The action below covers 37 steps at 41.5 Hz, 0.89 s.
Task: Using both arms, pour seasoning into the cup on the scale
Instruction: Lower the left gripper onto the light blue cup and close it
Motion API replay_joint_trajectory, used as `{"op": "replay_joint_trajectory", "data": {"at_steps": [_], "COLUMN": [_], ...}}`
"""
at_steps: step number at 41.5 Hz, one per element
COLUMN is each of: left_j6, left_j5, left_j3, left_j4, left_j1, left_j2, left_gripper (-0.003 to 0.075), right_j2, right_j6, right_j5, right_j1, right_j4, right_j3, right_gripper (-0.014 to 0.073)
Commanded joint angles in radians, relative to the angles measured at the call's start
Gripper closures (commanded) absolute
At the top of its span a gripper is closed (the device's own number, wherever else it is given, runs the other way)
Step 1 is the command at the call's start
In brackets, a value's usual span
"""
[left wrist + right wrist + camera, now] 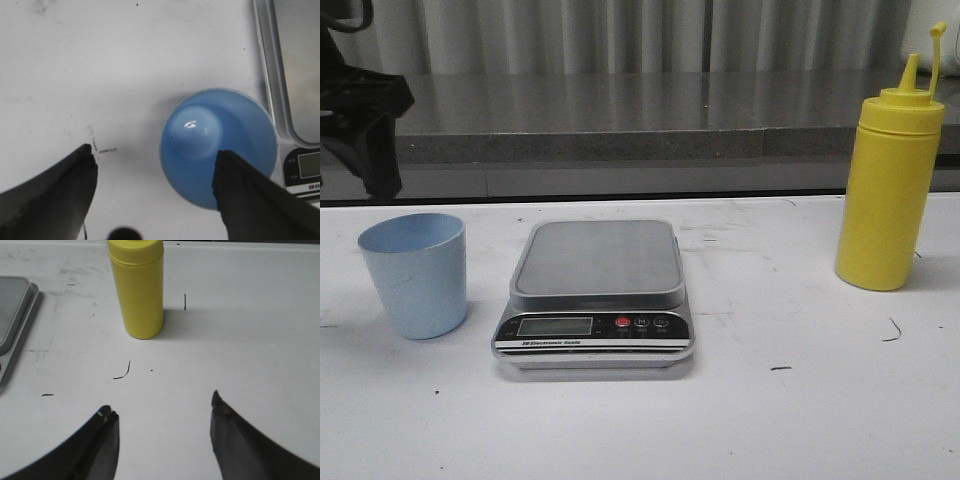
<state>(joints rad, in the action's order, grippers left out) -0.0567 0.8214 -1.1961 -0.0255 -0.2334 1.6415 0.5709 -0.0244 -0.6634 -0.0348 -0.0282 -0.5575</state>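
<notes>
The left gripper would miss the light-blue cup if it closed now, since its fingers stop above the cup's rim, short of the cup's side. It needs to go lower before closing.
The light-blue cup [412,275] stands upright on the white table, just left of the scale [595,290] and off its platform. The yellow seasoning bottle [888,190] stands at the far right, its cap hanging off the nozzle. In the left wrist view my left gripper [156,150] is open above the table. The cup [218,145] sits below it, partly behind one finger [255,200] rather than centred in the gap. My right gripper [161,404] is open and empty, well short of the bottle [136,287].
Part of my black left arm [360,110] shows at the back left, above the cup. A grey ledge [640,120] runs along the table's far edge. The scale's edge [15,310] shows in the right wrist view, apart from the bottle.
</notes>
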Motion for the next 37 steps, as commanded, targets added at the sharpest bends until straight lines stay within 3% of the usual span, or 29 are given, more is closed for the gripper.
{"op": "replay_joint_trajectory", "data": {"at_steps": [1,12,25,37], "left_j6": [0.002,0.002,0.002,0.002], "left_j5": [-0.026,-0.030,-0.030,-0.006], "left_j3": [-0.049,-0.067,-0.067,-0.084], "left_j4": [0.000,0.000,-0.009,-0.015], "left_j1": [-0.007,-0.007,-0.007,-0.007], "left_j2": [0.005,0.097,0.107,0.107], "left_gripper": [0.0239,0.0268,0.0565,0.0734], "right_j2": [0.010,0.010,0.010,0.010], "right_j6": [0.007,0.007,0.007,0.007], "right_j5": [0.075,0.075,0.075,0.075], "right_j1": [-0.002,-0.002,-0.002,-0.002], "right_j4": [0.005,0.005,0.005,0.005], "right_j3": [-0.032,-0.032,-0.032,-0.032], "right_gripper": [0.0160,0.0160,0.0160,0.0160]}}
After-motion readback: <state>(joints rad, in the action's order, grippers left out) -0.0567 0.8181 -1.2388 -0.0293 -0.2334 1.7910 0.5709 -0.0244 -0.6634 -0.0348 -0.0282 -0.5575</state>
